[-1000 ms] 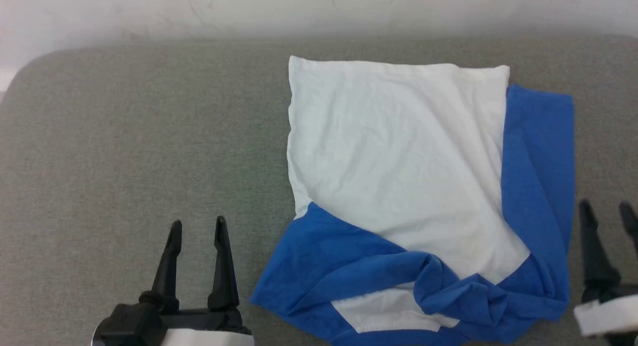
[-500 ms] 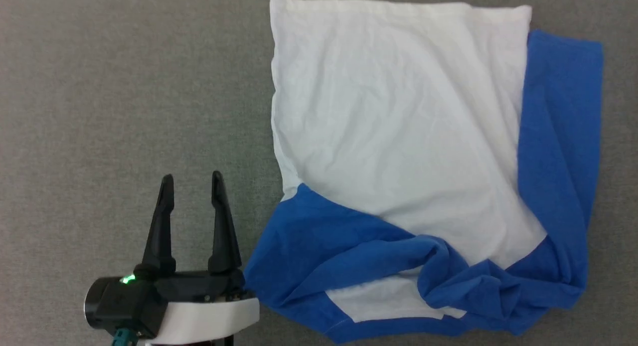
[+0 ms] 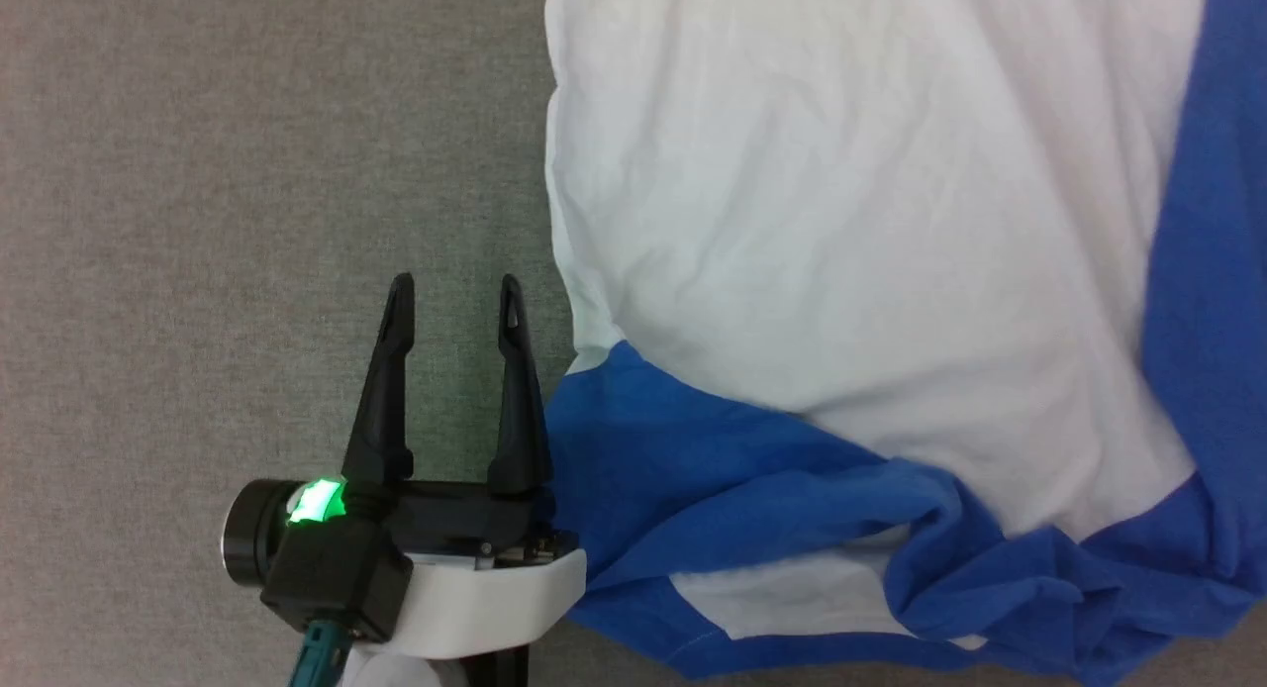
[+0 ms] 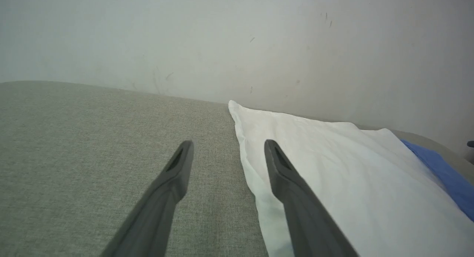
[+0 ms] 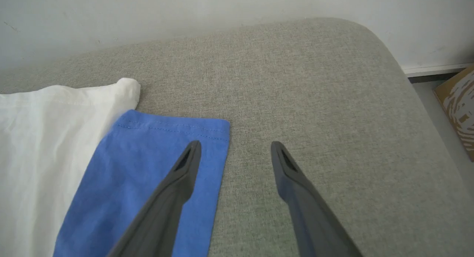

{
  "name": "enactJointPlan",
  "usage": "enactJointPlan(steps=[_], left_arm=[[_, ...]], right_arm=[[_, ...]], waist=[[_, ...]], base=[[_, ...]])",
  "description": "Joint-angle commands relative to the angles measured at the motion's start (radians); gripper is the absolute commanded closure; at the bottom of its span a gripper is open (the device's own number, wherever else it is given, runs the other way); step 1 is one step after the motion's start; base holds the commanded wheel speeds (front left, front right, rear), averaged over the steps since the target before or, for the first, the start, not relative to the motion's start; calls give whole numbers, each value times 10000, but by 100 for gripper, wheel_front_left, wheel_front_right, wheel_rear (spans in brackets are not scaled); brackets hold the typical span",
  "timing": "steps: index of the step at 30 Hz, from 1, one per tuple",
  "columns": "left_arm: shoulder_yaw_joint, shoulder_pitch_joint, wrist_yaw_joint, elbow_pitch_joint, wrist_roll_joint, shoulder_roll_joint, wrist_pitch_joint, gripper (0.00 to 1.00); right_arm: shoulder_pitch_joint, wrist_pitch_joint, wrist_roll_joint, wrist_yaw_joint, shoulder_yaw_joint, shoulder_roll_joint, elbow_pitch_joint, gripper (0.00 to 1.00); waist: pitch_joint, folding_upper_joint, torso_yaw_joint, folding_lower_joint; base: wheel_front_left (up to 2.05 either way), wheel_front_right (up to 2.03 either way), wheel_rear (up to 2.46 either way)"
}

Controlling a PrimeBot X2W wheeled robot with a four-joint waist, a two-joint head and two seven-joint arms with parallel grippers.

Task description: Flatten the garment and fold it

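Note:
I should grab the shirt (image 5: 44, 159) next with my right gripper, by the long edge of its blue sleeve (image 5: 220, 186), so that I can fold the shirt.
The garment (image 3: 841, 271), a blue and white shirt, lies on the grey fabric surface (image 3: 198, 222) with a large white panel uppermost and rumpled blue folds along its near and right sides. My left gripper (image 3: 455, 296) is open just left of the shirt's near-left blue edge, with nothing between its fingers. In the left wrist view the open left gripper (image 4: 227, 146) hovers by the garment's (image 4: 333, 168) white left edge. In the right wrist view my right gripper (image 5: 235, 146) is open above the blue sleeve hem of the garment (image 5: 155, 160), its left finger over the cloth, holding nothing.
A pale wall (image 4: 237, 38) rises behind the grey surface. The surface's rounded right corner (image 5: 374, 38) drops to a floor where a brown cardboard piece (image 5: 457, 105) lies. Bare grey fabric stretches left of the shirt.
The head camera has dipped and closed in, so the shirt looks larger and the wall has left the view. My right gripper has dropped out of the head view. Both grippers stay open.

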Motion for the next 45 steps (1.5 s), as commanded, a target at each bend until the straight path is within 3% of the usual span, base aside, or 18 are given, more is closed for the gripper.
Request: enactJointPlan(steps=[1,11,12,13,14,15,22,28,36,45], left_arm=[[-57,-170,88,-24,97,-38,-49,0],[-342,-331,276,-152,299,-117,-49,0],[-345,-328,285,-164,306,-120,-49,0],[-341,-323,292,-171,316,-122,-49,0],[-335,-312,294,-169,318,-124,-49,0],[-324,-298,292,-157,319,-125,-49,0],[-175,-145,225,-35,276,-110,-49,0],[194,161,92,42,19,50,-49,0],[742,928,-129,90,-561,335,-49,0],[1134,1598,-271,146,-1041,581,-49,0]], right_arm=[[-227,-86,-84,-9,77,-71,132,0],[-592,-312,18,-9,628,-372,965,0],[-607,-321,66,-9,681,-390,1003,12],[-644,-403,72,-9,689,-409,1059,58],[-672,-483,49,-9,747,-434,1091,86],[-688,-540,43,-9,819,-450,1124,100],[-708,-1299,332,-9,768,-329,1450,100],[272,-2219,1039,-9,419,-382,1058,100],[2560,-2829,1871,-9,-1213,-676,439,100],[4372,-2899,1651,-9,-3100,-531,207,100]], waist=[[595,0,441,-3],[981,0,764,-3],[968,0,775,-3],[944,0,781,-3],[908,0,783,-3],[855,0,780,-3],[255,0,604,-3],[-949,0,372,-3],[-2508,0,-8,-3],[-3582,0,-212,-3]], base=[[0,0,0],[0,0,0],[0,0,0],[0,0,0],[0,0,0],[0,0,0],[0,0,0],[0,0,0],[0,0,0],[0,0,0]])
